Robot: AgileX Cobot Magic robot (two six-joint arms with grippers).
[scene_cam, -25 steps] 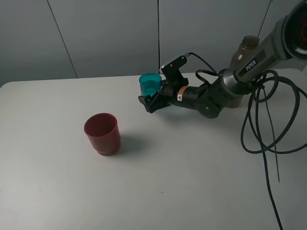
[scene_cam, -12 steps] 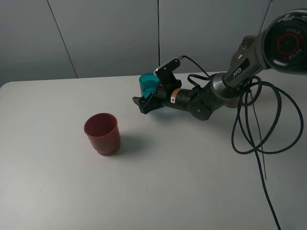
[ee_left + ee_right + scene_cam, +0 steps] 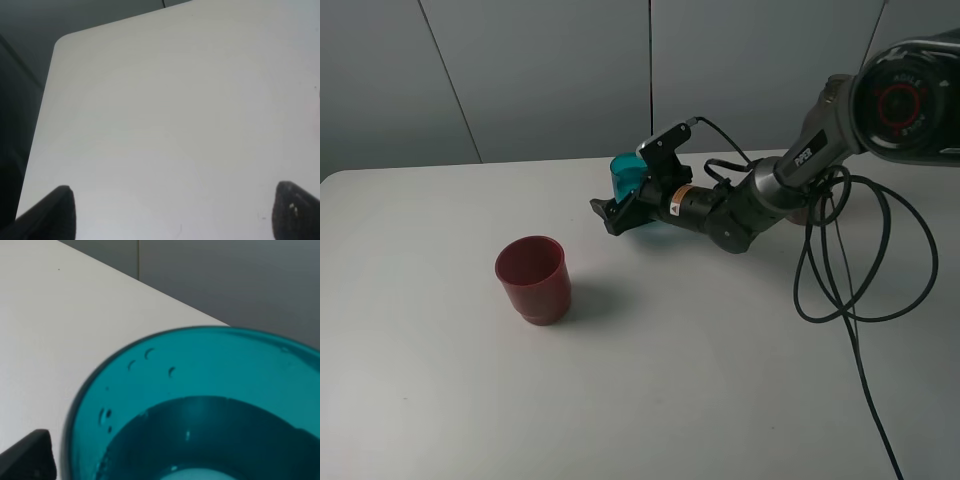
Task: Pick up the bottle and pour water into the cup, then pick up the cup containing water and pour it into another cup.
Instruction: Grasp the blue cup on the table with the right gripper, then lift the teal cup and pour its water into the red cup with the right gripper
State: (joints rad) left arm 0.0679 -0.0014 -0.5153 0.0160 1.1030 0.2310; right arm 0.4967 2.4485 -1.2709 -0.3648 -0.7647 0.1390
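Observation:
The robot's right gripper should next pick up the teal cup by its side (image 3: 624, 185), which leaves the teal cup's rim free, to pour water into the dark red cup (image 3: 532, 278).
The teal translucent cup (image 3: 631, 177) stands upright at the back middle of the white table (image 3: 670, 380). In the right wrist view it (image 3: 200, 390) fills the lower right of the picture and has drops of water on its wall. My right gripper (image 3: 616, 213) reaches in from the right, open, with its jaws on either side of the cup's lower part; one finger (image 3: 27, 460) shows just beside the cup wall. The dark red cup (image 3: 532, 278) stands upright to the front left, apart from the gripper. The grey-brown bottle (image 3: 832, 92) is mostly hidden behind my right arm. My left gripper (image 3: 175, 215) is open and empty over bare table.
Black cables (image 3: 840, 270) hang in loops from the right arm over the table's right side. A grey wall stands close behind the table's back edge (image 3: 470, 166). The left wrist view shows a rounded table corner (image 3: 62, 40).
My right gripper has moved left, so that its jaws now reach past the teal cup on both sides. The teal cup and the red cup have stayed in place.

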